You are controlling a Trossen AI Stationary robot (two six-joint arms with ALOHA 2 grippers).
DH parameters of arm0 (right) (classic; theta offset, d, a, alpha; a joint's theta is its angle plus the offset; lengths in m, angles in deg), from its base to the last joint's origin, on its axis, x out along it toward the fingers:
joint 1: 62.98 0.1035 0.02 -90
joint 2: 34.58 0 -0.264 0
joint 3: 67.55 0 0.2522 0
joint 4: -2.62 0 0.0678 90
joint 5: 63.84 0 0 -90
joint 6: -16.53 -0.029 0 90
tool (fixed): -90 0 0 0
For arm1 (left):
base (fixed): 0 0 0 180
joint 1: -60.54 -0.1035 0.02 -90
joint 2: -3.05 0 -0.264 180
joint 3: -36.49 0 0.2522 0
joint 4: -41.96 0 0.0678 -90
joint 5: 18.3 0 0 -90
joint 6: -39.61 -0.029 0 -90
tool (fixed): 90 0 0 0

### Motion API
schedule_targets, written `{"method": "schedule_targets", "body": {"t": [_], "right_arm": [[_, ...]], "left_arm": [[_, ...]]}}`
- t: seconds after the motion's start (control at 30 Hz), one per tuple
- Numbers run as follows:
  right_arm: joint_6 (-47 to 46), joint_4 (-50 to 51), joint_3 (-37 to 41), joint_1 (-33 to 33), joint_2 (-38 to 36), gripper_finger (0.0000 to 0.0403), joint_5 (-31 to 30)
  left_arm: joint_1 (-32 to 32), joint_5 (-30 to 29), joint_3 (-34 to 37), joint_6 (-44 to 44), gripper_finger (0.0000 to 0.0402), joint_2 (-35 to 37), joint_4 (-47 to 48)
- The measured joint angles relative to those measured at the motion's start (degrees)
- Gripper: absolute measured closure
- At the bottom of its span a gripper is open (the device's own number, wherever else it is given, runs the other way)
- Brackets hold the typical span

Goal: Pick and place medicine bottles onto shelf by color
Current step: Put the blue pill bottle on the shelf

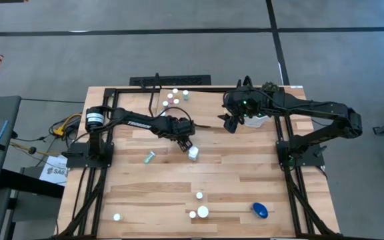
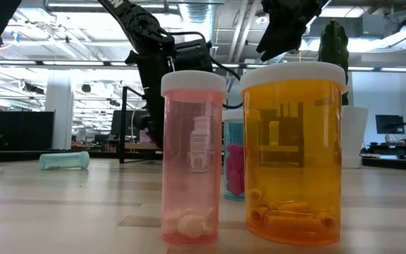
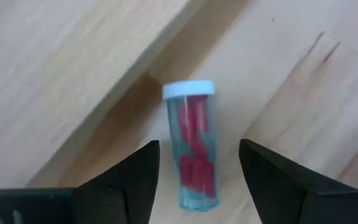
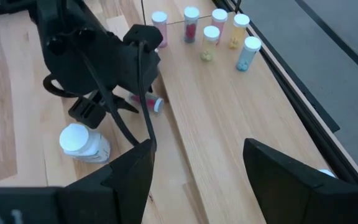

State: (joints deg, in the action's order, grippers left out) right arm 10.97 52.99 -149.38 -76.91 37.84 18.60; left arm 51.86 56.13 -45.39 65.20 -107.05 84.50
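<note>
The robot's left gripper should close on the bottle now: its fingers are beside the clear body with red pills, below its white cap [image 3: 188,89], so they would hold the bottle.
A small clear-teal bottle [image 3: 191,152] with red pills and a white cap lies on its side on the table, next to the edge of the shelf's light wood board [image 4: 229,112]. My left gripper [image 3: 197,180] is open just above it, one finger on each side, with a gap on both sides. The bottle also shows in the right wrist view [image 4: 151,102]. Several bottles [image 4: 211,34] stand upright at the far end of the board. My right gripper [image 4: 197,168] is open and empty, held above the board near the white pot [image 1: 259,119].
A white bottle [image 1: 193,154] stands just near of my left gripper [image 1: 187,143], and a teal bottle [image 1: 149,157] lies to its left. Several white-capped bottles [image 1: 203,212] and a blue oval object are near the front edge. Black arm mounts flank the table.
</note>
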Motion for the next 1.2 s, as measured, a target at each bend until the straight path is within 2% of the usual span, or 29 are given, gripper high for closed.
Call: {"method": "schedule_targets", "body": {"t": [0.1,0.37,0.53,0.87,1.1,1.2], "right_arm": [[0.0,0.0,0.0,0.0,0.0,0.0133,0.0],[0.0,-0.3,0.0,0.0,0.0,0.0133,0.0],[0.0,-0.2,0.0,0.0,0.0,0.0133,0.0],[0.0,-0.5,0.0,0.0,0.0,0.0133,0.0],[-3.1,-1.1,0.0,0.0,0.0,0.0133,0.0],[-1.0,-1.1,0.0,0.0,0.0,0.0133,0.0]], "left_arm": [[0.0,-0.2,0.0,0.0,0.0207,0.0,0.4],[0.0,0.2,0.0,-0.9,0.0298,0.0,1.0],[0.5,0.0,0.0,-1.6,0.0334,0.4,1.5],[1.7,-0.3,-0.1,-2.6,0.0321,5.1,3.3],[2.8,-1.1,-0.1,-2.6,0.032,11.3,3.3],[4.0,-2.3,-0.1,-2.7,0.032,14.6,3.3]]}}
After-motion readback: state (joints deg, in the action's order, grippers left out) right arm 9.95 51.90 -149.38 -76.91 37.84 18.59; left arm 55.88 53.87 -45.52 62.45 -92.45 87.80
